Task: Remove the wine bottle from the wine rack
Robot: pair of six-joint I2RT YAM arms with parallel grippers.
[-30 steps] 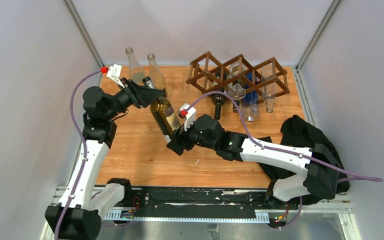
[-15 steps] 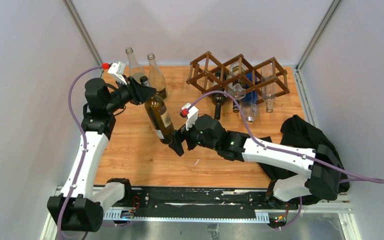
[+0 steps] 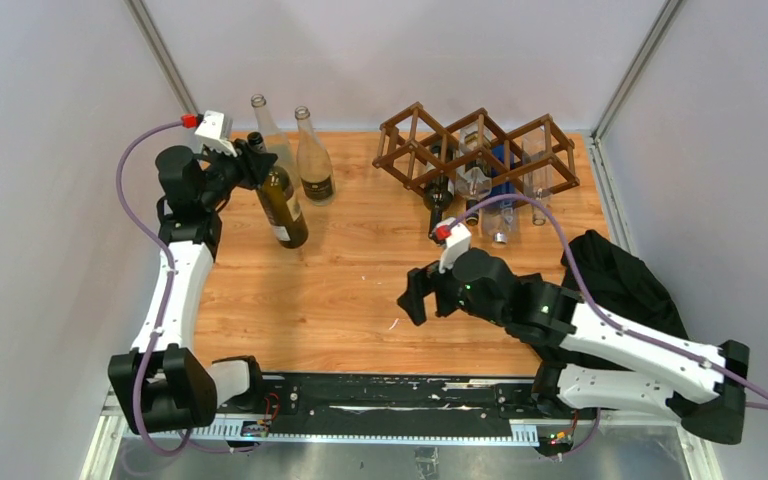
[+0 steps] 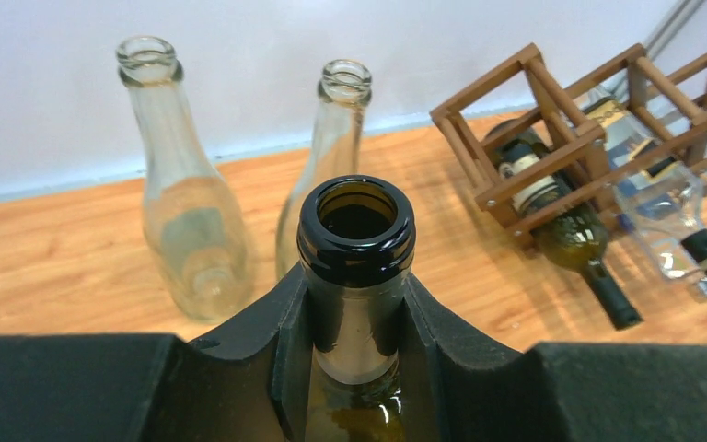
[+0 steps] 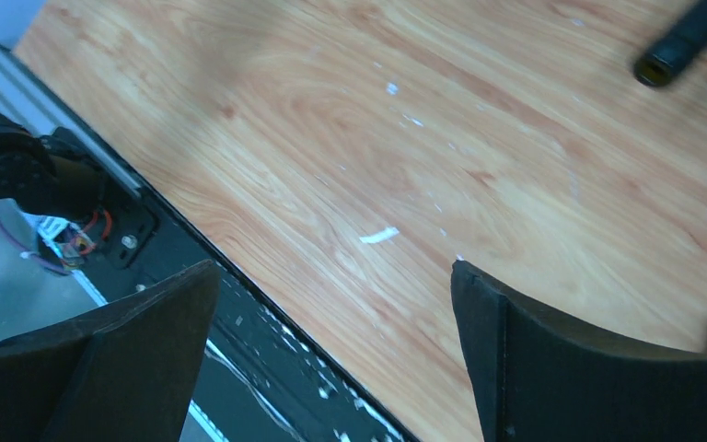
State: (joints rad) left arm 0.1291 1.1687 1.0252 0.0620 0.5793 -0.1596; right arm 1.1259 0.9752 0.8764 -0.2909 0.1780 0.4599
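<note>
The dark bottle's leaning base is short of the two clear empty bottles, so the bottle would land short if my left gripper opened now. I should lower the bottle about 7 cm and move it about 6 cm outward first, then let go of it.
My left gripper (image 3: 252, 162) is shut on the neck of a dark olive wine bottle (image 3: 283, 205) with a pale label; the bottle hangs leaning above the back left of the table. In the left wrist view its black mouth (image 4: 356, 221) sits between my fingers (image 4: 267, 341). The dark brown wine rack (image 3: 475, 150) stands at the back right and holds several bottles lying down; it also shows in the left wrist view (image 4: 552, 138). My right gripper (image 3: 410, 296) is open and empty above the table's front middle, its fingers (image 5: 515, 350) wide apart.
Two clear empty bottles (image 3: 265, 130) (image 3: 312, 158) stand just behind the held bottle. A black cloth (image 3: 620, 285) lies at the right. A dark bottle neck (image 5: 686, 41) points out from the rack. The black rail (image 3: 380, 392) runs along the near edge.
My left gripper carried the olive bottle back and to the left and brought it, still leaning, near the clear bottles. My right gripper let go of its base and drew back to the right and nearer.
</note>
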